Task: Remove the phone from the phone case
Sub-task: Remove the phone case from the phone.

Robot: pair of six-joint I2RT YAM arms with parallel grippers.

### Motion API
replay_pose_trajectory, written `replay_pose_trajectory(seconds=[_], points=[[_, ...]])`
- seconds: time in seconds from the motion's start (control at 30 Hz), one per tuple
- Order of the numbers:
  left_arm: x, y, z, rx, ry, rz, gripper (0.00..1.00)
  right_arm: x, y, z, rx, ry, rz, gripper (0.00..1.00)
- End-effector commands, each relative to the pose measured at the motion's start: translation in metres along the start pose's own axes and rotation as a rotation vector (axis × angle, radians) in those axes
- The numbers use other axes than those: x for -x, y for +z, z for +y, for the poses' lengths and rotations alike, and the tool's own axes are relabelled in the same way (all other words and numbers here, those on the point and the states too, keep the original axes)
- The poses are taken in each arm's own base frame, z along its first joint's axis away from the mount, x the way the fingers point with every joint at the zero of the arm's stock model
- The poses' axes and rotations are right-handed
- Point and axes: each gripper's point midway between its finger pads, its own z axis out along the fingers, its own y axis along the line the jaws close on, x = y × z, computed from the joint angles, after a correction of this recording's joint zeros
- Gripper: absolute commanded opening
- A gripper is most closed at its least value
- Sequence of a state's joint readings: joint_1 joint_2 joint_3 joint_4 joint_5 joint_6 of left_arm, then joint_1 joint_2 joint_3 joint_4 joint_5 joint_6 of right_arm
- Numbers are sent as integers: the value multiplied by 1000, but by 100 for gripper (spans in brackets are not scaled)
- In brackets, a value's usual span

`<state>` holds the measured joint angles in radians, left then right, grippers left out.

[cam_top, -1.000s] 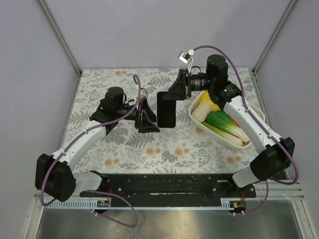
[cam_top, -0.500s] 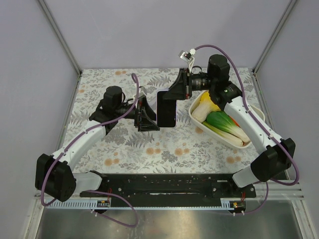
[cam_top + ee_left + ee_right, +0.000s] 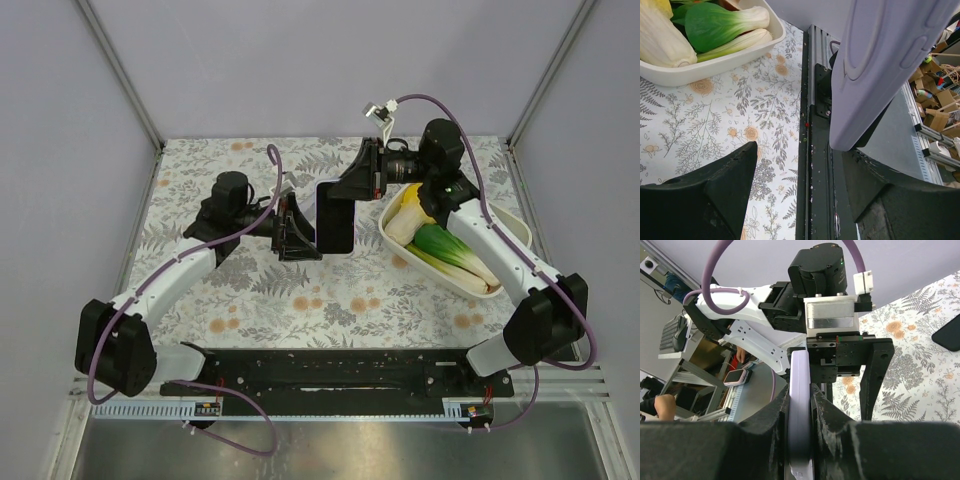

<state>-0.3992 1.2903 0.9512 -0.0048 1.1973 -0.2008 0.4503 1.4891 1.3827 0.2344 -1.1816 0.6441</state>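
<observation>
My left gripper reaches the phone case next and grabs its lavender side edge, holding the phone and case together so my right gripper can let go and take a new place on them.
The phone, black screen up, sits in its lavender phone case and hangs on edge above the mid-table. My right gripper is shut on the case's top end. In the right wrist view the case runs edge-on between the two black fingers. My left gripper stands open just left of the phone. In the left wrist view the case's lavender back reaches down to the right finger. The left finger is well apart from it.
A white oval dish at the right holds bok choy and other vegetables. The left wrist view also shows the dish. A black rail runs along the table's near edge. Grey walls close the back and sides.
The right gripper and the phone have shifted slightly toward the back. The left gripper has followed it a little, jaws still open.
</observation>
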Motion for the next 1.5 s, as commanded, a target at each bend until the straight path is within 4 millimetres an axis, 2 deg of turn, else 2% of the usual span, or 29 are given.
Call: replay_pose_trajectory(seconds=[0.0,0.23,0.67,1.03,1.3,1.4,1.47], points=[[30,0,19,89,82,-63,71,9,-4,45,100,-41,-2,0],[39,1,26,121,75,-92,71,4,-4,43,109,-24,-4,0],[64,1,20,124,80,-156,71,-8,-2,23,67,-7,-2,0],[68,12,1,18,103,-177,68,-11,-1,14,46,2,-14,0],[66,28,-25,-118,84,-179,61,-11,0,6,28,8,-32,0],[69,28,-30,-162,64,-202,53,-12,1,4,25,14,-31,0],[71,29,-33,-195,54,-212,44,-13,1,3,24,17,-30,0]])
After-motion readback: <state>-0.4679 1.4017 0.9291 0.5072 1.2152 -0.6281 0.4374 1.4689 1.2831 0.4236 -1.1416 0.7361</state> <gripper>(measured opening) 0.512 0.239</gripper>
